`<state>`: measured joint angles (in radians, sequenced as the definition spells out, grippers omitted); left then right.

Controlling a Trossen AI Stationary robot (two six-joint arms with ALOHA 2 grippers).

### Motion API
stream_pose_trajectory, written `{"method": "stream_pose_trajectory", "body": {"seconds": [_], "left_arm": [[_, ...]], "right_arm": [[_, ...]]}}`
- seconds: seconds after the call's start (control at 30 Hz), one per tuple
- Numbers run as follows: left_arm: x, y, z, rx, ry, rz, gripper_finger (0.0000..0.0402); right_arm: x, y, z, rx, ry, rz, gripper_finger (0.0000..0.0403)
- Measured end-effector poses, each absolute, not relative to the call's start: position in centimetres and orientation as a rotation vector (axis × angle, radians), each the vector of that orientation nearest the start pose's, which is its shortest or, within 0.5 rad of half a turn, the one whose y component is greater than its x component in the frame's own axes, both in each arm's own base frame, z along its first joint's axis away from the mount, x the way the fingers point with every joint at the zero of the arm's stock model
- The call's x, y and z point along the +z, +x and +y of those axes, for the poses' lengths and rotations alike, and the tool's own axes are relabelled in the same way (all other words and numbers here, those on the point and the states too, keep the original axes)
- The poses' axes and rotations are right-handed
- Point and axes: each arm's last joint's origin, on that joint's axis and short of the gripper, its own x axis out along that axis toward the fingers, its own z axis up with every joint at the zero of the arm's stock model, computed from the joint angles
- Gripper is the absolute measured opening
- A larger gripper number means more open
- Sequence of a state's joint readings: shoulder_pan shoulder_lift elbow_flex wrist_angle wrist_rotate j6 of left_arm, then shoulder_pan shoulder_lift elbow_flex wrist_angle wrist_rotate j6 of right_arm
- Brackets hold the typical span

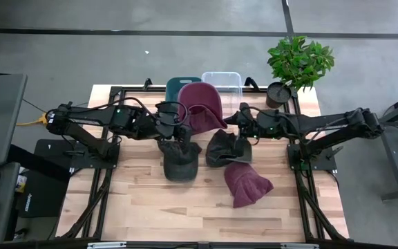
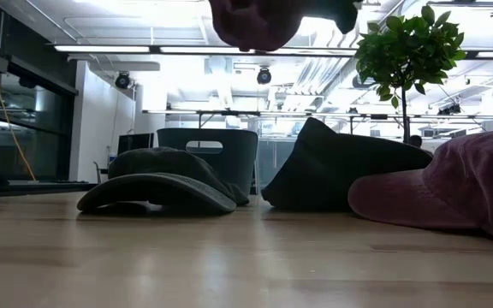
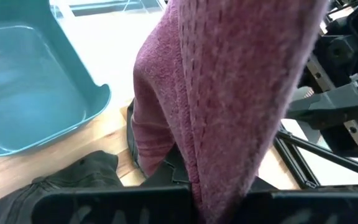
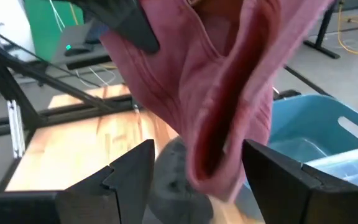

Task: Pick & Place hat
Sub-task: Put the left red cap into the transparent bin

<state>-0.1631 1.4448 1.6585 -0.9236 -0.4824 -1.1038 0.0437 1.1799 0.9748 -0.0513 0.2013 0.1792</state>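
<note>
My right gripper reaches the maroon hat and grips its rim next, to place the hat in the clear bin (image 1: 221, 78).
A maroon hat (image 1: 202, 104) hangs lifted above the table's far middle, near a teal bin (image 1: 180, 86) and a clear bin (image 1: 221, 78). My left gripper (image 1: 183, 126) is shut on it; in the left wrist view the hat (image 3: 229, 93) fills only the picture's middle. My right gripper (image 4: 197, 177) is open, its fingers level and close to the hat's right side (image 4: 229, 93), touching nothing that I can see. On the table lie a dark green cap (image 1: 180, 163), resting on its brim, a black hat (image 1: 226, 148) and a second maroon hat (image 1: 246, 184). My left gripper holds the maroon hat by its edge (image 3: 222, 183), pinched between the two fingers and coming level from the table's left. The hat is lifted clear of the table (image 2: 255, 21) and droops beside the fingers. One layer or several, I cannot tell.
A potted plant (image 1: 299, 62) stands at the far right corner. The teal bin (image 3: 23, 87) and clear bin sit at the far edge, just beyond the lifted hat. The three hats lie across the table's middle; bare wood (image 1: 150, 207) shows toward the near edge.
</note>
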Motion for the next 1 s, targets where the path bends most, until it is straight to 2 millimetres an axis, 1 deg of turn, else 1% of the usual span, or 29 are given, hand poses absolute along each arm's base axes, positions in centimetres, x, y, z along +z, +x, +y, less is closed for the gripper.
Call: {"method": "stream_pose_trajectory", "body": {"seconds": [0.17, 0.43, 0.8, 1.0], "left_arm": [[41.5, 28.3, -3.3, 0.626, -0.829, 0.431, 0.0000], [41.6, 28.4, -3.4, 0.608, -0.843, 0.428, 0.0000], [41.6, 28.4, -3.5, 0.576, -0.855, 0.451, 0.0000], [41.6, 28.4, -3.5, 0.575, -0.849, 0.452, 0.0000]], "right_arm": [[33.4, 27.5, 0.7, -0.153, 0.153, 0.161, 0.0237], [33.2, 28.6, 0.2, -0.202, 0.114, 0.109, 0.0237], [33.7, 28.6, -1.3, -0.260, 0.151, 0.051, 0.0236], [33.7, 28.6, -1.7, -0.221, 0.177, 0.059, 0.0236]]}}
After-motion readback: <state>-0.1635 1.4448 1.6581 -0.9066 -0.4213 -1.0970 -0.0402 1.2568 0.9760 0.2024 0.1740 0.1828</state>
